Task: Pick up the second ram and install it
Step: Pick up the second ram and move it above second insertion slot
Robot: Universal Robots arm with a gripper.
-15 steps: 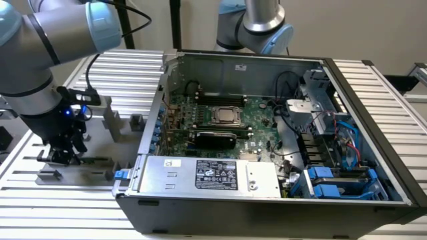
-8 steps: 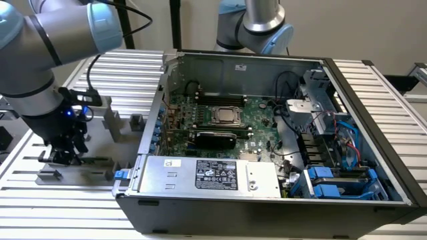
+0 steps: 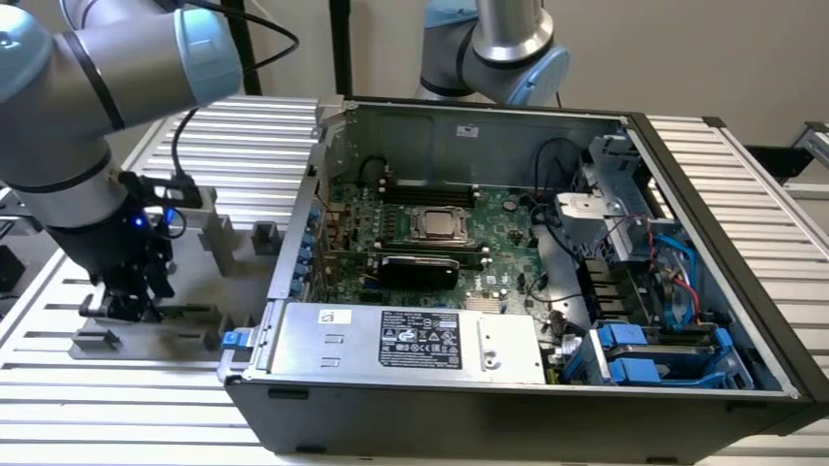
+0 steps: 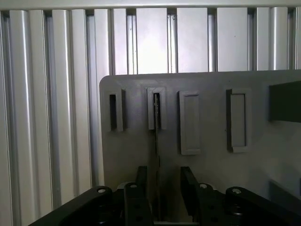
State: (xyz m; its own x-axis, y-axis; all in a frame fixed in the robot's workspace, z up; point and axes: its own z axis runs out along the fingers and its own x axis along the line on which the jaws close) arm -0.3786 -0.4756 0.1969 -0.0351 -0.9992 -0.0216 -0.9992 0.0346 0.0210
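Note:
My gripper picks up the second ram (image 4: 156, 141) by the middle of its long edge (image 4: 158, 187) next, to install it in the black memory slots.
The second ram (image 4: 156, 141) is seen edge-on as a thin dark strip standing upright in a slot of the grey holder plate (image 4: 263, 160). My gripper (image 4: 164, 186) is open, one black finger on each side of the stick, and the stick is closer to one finger (image 4: 141, 181) than to the other. In the exterior view my gripper (image 3: 130, 303) is low over the grey holder (image 3: 194, 335) on the slatted table, at the exterior view's left of the open computer case (image 3: 518, 388). The black memory slots (image 3: 428, 191) lie just behind the silver processor (image 3: 441, 224) on the green motherboard.
The holder has an empty slot (image 4: 113, 112) beside the ram and two raised rectangular blocks (image 4: 189, 122). A power supply box (image 3: 414, 340) fills the case's near side. Cables and blue drive bays (image 3: 647, 354) sit at the exterior view's right. A second robot arm (image 3: 499, 49) stands behind the case.

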